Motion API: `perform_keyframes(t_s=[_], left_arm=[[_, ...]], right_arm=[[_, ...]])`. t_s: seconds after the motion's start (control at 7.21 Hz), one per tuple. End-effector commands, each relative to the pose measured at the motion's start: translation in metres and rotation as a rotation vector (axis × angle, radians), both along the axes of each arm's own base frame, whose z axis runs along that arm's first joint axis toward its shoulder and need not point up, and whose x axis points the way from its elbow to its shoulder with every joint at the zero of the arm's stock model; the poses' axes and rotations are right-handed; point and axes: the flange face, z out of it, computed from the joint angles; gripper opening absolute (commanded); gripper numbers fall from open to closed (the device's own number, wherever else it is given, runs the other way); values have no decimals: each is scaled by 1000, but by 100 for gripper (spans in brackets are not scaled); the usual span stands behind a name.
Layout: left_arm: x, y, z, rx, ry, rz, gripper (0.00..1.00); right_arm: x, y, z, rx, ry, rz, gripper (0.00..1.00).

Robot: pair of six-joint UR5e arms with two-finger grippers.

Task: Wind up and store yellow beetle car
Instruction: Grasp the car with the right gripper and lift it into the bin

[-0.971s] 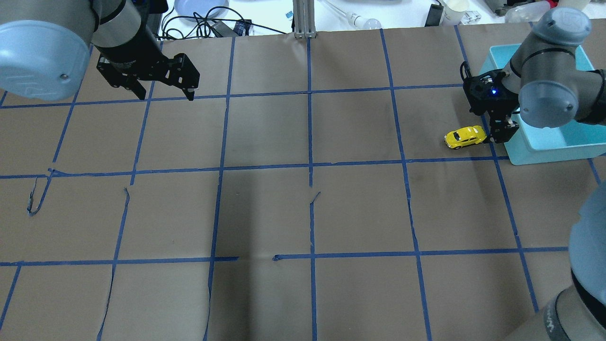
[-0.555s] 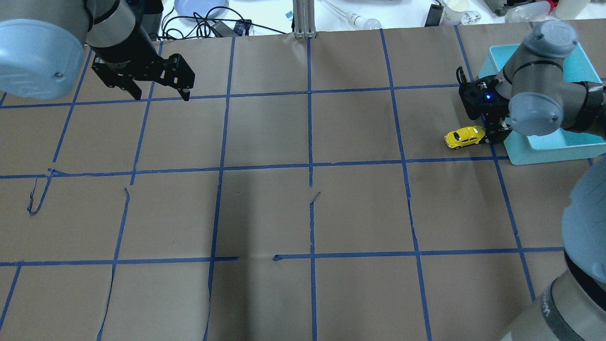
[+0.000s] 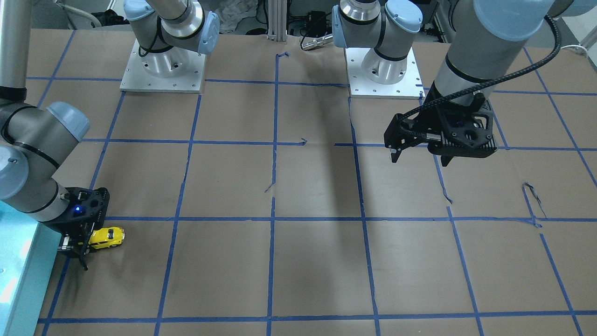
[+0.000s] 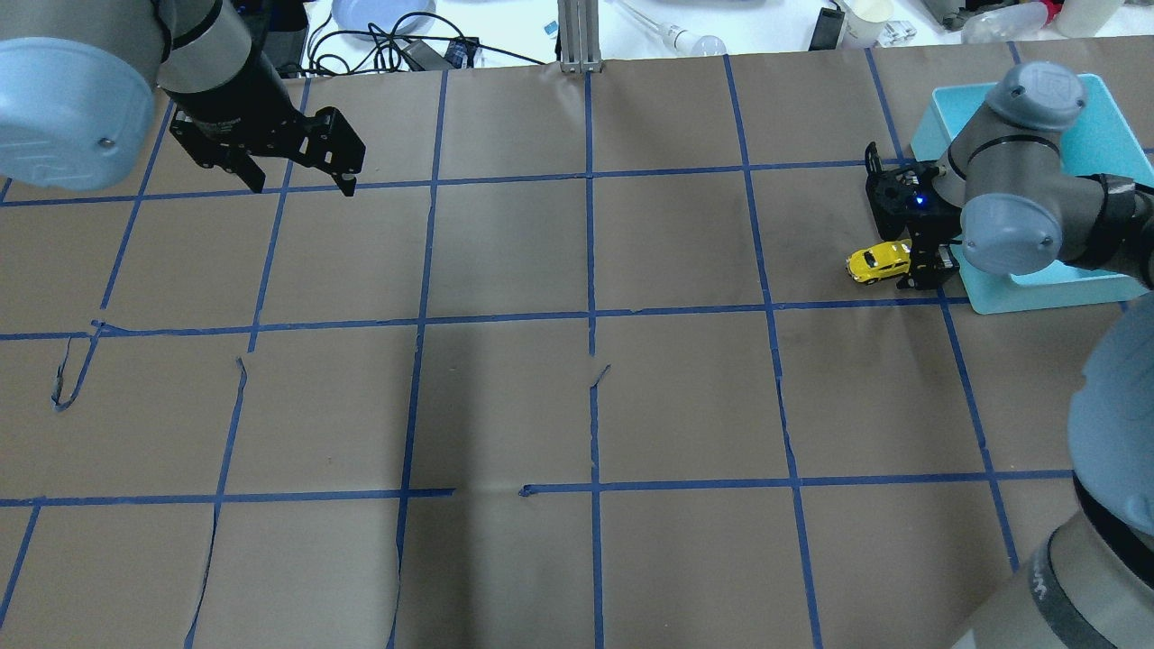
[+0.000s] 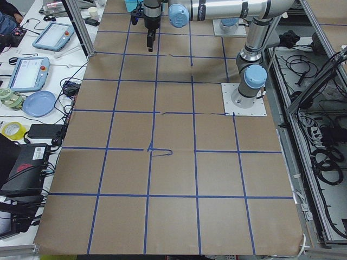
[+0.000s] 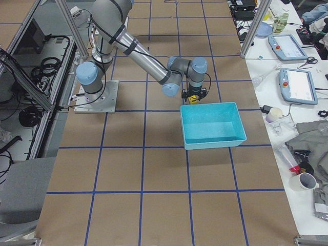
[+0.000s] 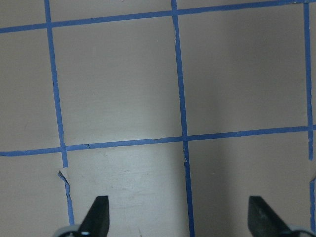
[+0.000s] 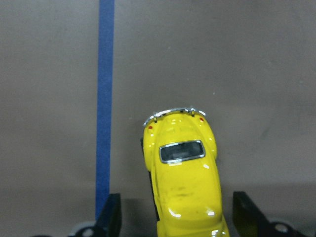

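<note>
I need to wind up and store the yellow beetle car [image 8: 181,163], so my right gripper should grab it next by its two sides, next to the roof.
The yellow beetle car [image 4: 882,261] stands on the brown paper at the far right, next to the teal bin; it also shows in the front view [image 3: 108,236] and the right wrist view [image 8: 183,177]. My right gripper [image 4: 921,269] is low over the car's bin-side end. It is open: in the right wrist view its fingers [image 8: 111,217] stand on both sides of the car with gaps. My left gripper [image 4: 302,185] hangs open and empty above the far left of the table; it also shows in the front view [image 3: 419,161] and the left wrist view [image 7: 178,217].
The teal bin [image 4: 1046,290] sits right behind my right gripper at the table's right edge [image 3: 18,280]. Blue tape lines grid the brown paper, torn in places. Cables, a plate and bottles lie beyond the far edge.
My right gripper has come straight down over the car's end. My left gripper has drifted slightly left and a touch to the front. The car has not moved.
</note>
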Motion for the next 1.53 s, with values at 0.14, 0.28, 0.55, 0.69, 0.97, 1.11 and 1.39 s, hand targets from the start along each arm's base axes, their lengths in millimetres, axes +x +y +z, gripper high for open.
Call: perform_keyframes(t_s=[0.14, 0.28, 0.55, 0.69, 0.97, 1.11, 1.39], left_arm=[[-1, 0, -1, 1, 1, -3, 100], [0, 0, 1, -2, 1, -2, 100], [-1, 0, 1, -3, 1, -3, 100], [-1, 1, 2, -5, -1, -3, 100], [-1, 2, 3, -9, -1, -3, 100], [-1, 2, 3, -8, -1, -3, 100], [0, 1, 2, -9, -1, -2, 100]], right_arm=[[0, -1, 25, -24, 56, -1, 0], [5, 4, 61, -71, 80, 3, 0], [-6, -8, 158, -63, 105, -6, 0], [-27, -40, 196, -44, 114, -20, 0], [-123, -78, 171, 0, 86, -77, 0], [-149, -85, 141, 3, 86, -48, 0], [-172, -88, 88, 32, 73, -26, 0]])
